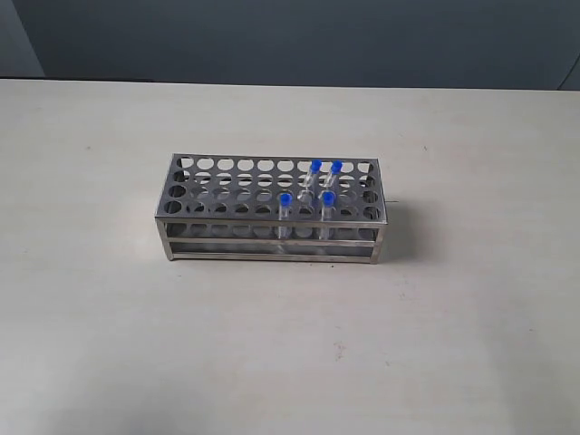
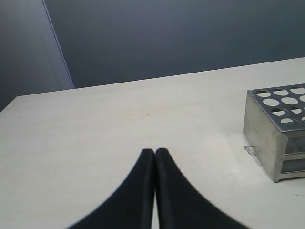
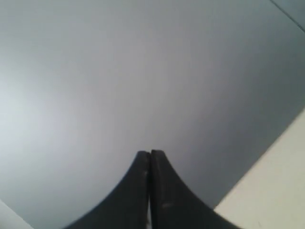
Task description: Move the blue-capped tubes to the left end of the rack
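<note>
Next, to move a front-row tube to the rack's end (image 1: 177, 199), my right gripper grabs it just below its blue cap (image 1: 327, 198).
The steel rack (image 1: 227, 195) stands mid-table in the exterior view, its long side facing the camera. Several blue-capped tubes stand upright in holes toward its right end: two in the back row (image 1: 315, 169) (image 1: 336, 169) and two in the front row (image 1: 285, 201) (image 1: 328, 199). Neither arm appears in the exterior view. My left gripper (image 2: 155, 151) is shut with nothing in it, above bare table, and one end of the rack (image 2: 267, 133) shows beside it. My right gripper (image 3: 150, 153) is shut and empty, pointing at the grey wall.
The pale table (image 1: 290, 344) spreads wide around the rack. A dark grey wall (image 1: 290, 36) runs behind the table's far edge. A corner of the table (image 3: 271, 191) shows in the right wrist view.
</note>
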